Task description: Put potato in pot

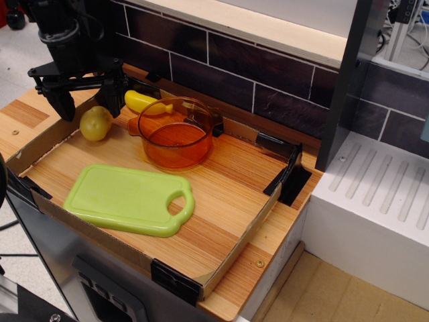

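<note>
The gripper grabs the potato point(95, 123) by its rounded sides next, to put it in the orange pot point(175, 133).
The potato point(95, 123) is a small yellow-green lump at the far left of the wooden tray. The orange translucent pot point(175, 133) stands to its right, upright and empty. My black gripper point(87, 105) hangs open just above and slightly behind the potato. One finger point(66, 104) is on its left and the other finger point(110, 98) is on its right. It holds nothing.
A bright yellow banana-like piece point(142, 102) lies behind the pot by the tiled back wall. A lime-green cutting board point(131, 199) lies at the front of the tray. The low cardboard tray wall point(40, 144) runs just left of the potato.
</note>
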Available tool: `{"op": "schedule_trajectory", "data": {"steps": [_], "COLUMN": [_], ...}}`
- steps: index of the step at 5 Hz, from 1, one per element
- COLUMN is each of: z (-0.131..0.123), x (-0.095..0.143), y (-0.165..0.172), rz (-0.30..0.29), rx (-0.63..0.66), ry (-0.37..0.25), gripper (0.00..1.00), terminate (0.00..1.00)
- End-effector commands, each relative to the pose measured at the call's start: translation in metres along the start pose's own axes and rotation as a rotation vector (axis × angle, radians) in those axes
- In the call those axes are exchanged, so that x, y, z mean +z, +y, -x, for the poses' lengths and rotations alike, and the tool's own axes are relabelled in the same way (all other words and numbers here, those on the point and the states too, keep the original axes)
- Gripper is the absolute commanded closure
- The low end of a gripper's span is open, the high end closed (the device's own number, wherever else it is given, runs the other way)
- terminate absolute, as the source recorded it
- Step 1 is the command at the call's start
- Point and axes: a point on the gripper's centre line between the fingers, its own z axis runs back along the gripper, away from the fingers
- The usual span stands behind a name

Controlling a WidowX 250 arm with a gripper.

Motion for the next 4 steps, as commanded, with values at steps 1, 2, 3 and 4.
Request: {"op": "schedule_trajectory", "data": {"steps": [1,2,3,4], "z": [-0.007,-0.005,-0.004,-0.007], "x": [-0.010,-0.020,-0.021,-0.020], "y": [-0.004,-0.007,-0.008,-0.006], "rz": [-0.039,-0.087,-0.067,-0.075], "rx": [0.011,0.021,0.032,0.049], "ry": [-0.041,-0.021,-0.065,-0.059], "gripper": [0.00,0.00,1.00,1.00], "terminate": [0.00,0.00,0.00,0.00]}}
